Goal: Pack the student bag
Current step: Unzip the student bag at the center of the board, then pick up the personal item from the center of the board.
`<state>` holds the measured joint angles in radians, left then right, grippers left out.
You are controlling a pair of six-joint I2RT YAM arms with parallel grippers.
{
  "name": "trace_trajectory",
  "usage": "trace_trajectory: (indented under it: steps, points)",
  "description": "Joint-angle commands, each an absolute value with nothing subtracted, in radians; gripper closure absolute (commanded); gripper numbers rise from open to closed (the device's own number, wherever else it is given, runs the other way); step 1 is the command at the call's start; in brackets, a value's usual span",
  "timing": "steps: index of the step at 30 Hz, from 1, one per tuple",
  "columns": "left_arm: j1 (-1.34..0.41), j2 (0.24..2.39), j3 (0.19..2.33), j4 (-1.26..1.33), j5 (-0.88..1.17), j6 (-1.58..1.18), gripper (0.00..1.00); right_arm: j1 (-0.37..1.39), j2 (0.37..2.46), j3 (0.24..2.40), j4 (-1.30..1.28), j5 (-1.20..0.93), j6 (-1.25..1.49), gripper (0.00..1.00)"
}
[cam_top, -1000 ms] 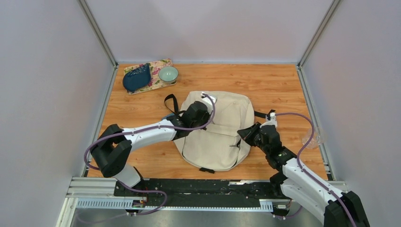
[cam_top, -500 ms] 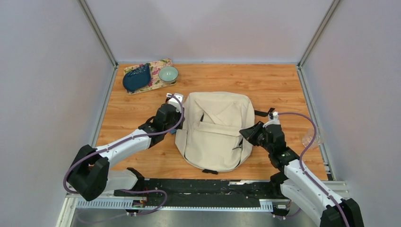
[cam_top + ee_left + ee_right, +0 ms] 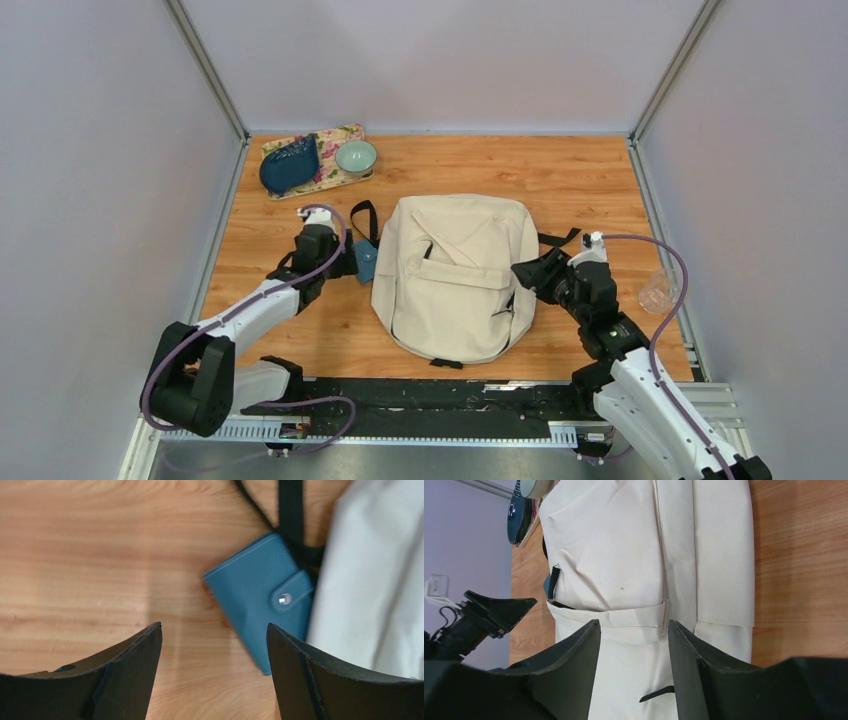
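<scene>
I need to grab the blue wallet by its edge [image 3: 360,265] [image 3: 237,622] opposite the snap with my left gripper next. Then the snap tab side will stay free for my right gripper.
The student bag [image 3: 450,275] is a cream backpack lying flat in the middle of the wooden table, front pocket up. A black strap [image 3: 291,510] runs out from its left side. A small blue snap wallet [image 3: 365,262] [image 3: 260,595] lies on the wood against the bag's left edge, partly on the strap. My left gripper [image 3: 347,263] [image 3: 214,627] is open just left of the wallet, holding nothing. At the bag's right edge my right gripper [image 3: 527,273] [image 3: 634,630] is open, with the cream fabric [image 3: 624,555] showing between its fingers but not pinched.
A floral mat [image 3: 340,135] at the back left carries a dark blue dish [image 3: 290,165] and a pale green bowl [image 3: 356,156]. A clear plastic cup [image 3: 658,292] stands at the table's right edge. Grey walls enclose three sides.
The left arm pulled back leftward off the bag's top and opened its jaws, uncovering the blue wallet. The right gripper opened and drew slightly right. The bag settled flat.
</scene>
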<state>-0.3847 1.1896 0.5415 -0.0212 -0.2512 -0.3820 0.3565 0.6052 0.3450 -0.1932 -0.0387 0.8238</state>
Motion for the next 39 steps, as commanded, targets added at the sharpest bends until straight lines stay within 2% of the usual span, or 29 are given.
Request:
trace_trajectory:
  steps: [1, 14, 17, 18, 20, 21, 23, 24, 27, 32, 39]
  points:
    - [-0.278, 1.213, 0.483, 0.035, -0.085, -0.515, 0.16, 0.353, 0.571, 0.379, -0.236, -0.035, 0.818, 0.44]
    - [-0.247, 1.411, 0.515, 0.153, 0.104, -0.612, 0.18, 0.359, 0.609, 0.365, -0.204, -0.081, 0.848, 0.45]
    - [-0.247, 1.446, 0.518, 0.161, 0.104, -0.626, 0.26, 0.356, 0.614, 0.359, -0.201, -0.083, 0.851, 0.45]
    - [-0.247, 1.465, 0.517, 0.166, 0.107, -0.626, 0.33, 0.354, 0.612, 0.356, -0.202, -0.083, 0.853, 0.45]
    - [-0.248, 1.485, 0.518, 0.170, 0.113, -0.627, 0.42, 0.356, 0.612, 0.350, -0.201, -0.080, 0.857, 0.45]
    - [-0.245, 1.502, 0.520, 0.170, 0.115, -0.627, 0.54, 0.354, 0.612, 0.348, -0.198, -0.081, 0.857, 0.45]
    - [-0.247, 1.512, 0.517, 0.169, 0.114, -0.629, 0.68, 0.356, 0.614, 0.347, -0.196, -0.081, 0.859, 0.45]
    - [-0.247, 1.517, 0.514, 0.170, 0.115, -0.630, 0.80, 0.354, 0.615, 0.347, -0.195, -0.081, 0.859, 0.45]
    - [-0.247, 1.511, 0.499, 0.173, 0.110, -0.629, 1.00, 0.356, 0.617, 0.350, -0.195, -0.083, 0.856, 0.45]
    - [-0.247, 1.471, 0.480, 0.167, 0.088, -0.606, 1.00, 0.354, 0.623, 0.351, -0.193, -0.087, 0.857, 0.45]
    - [-0.245, 1.271, 0.449, 0.120, 0.009, -0.571, 1.00, 0.356, 0.600, 0.362, -0.198, -0.106, 0.858, 0.45]
